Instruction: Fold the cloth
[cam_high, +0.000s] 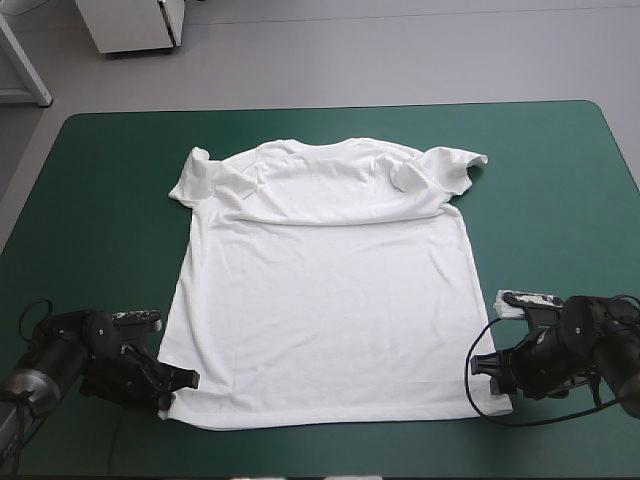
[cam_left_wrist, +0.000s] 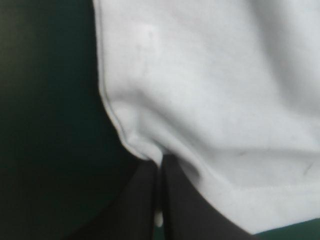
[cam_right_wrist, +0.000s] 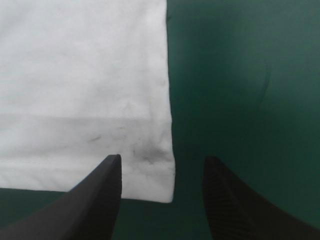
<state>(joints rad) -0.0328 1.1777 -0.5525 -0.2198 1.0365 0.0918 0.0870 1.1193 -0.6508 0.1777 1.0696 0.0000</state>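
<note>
My right gripper grabs the T-shirt by its hem corner next, to help lift the T-shirt and shake out the creases below its collar (cam_high: 335, 146).
The white T-shirt (cam_high: 320, 290) lies spread flat on the teal-green cover (cam_high: 560, 200), collar toward the far edge and hem toward the near edge. My left gripper (cam_high: 180, 385) is at the hem's left corner. In the left wrist view the left gripper (cam_left_wrist: 160, 160) is shut on the T-shirt (cam_left_wrist: 210, 90), whose edge puckers at the fingertips. My right gripper (cam_high: 490, 375) sits at the hem's right corner. Seen from the right wrist, the right gripper (cam_right_wrist: 162, 162) is open, and the T-shirt's (cam_right_wrist: 80, 75) corner lies flat between its fingers.
The T-shirt's right sleeve (cam_high: 440, 170) is rumpled and partly turned over on itself; the left sleeve (cam_high: 195, 180) lies flatter. Bare cover flanks the T-shirt on both sides. The table's near edge runs just behind both grippers.
</note>
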